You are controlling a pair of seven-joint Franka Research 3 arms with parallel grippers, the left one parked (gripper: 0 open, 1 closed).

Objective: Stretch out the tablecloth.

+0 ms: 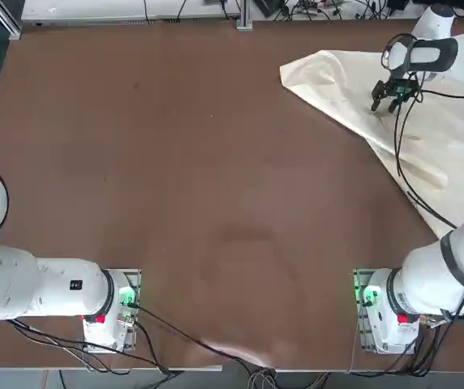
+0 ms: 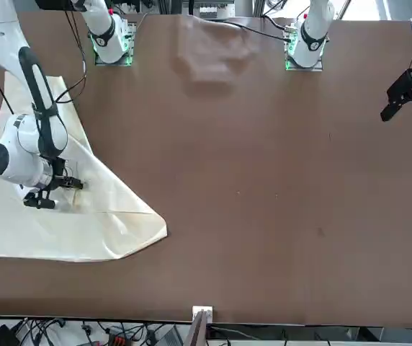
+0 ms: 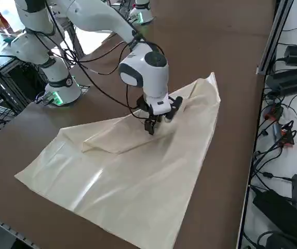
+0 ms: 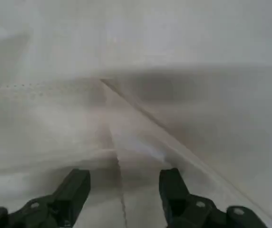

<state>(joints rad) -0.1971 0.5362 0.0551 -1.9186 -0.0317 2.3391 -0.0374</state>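
The tablecloth has a loose hemmed edge [image 4: 121, 190] rising above the flat layer at its folded corner [image 4: 126, 166]. My right gripper will pinch the tablecloth by that corner next.
The cream tablecloth [image 1: 427, 138] lies folded over itself in a rough triangle at the table's far right corner, seen too in the front view [image 2: 62, 216] and the right side view [image 3: 127, 176]. My right gripper [image 1: 393, 100] hovers just above the cloth near its far end, fingers pointing down and open, nothing between them. From the side, the gripper [image 3: 157, 123] sits over the edge of a folded-over flap. The wrist view has both fingertips [image 4: 171, 183] apart over a hemmed fold edge [image 4: 140, 114] of the cloth [image 4: 212, 57].
Bare brown table [image 1: 183, 162] stretches left of the cloth. Cables and tools [image 3: 288, 129] lie beyond the table's far edge. The right arm's cable [image 1: 410, 162] trails across the cloth.
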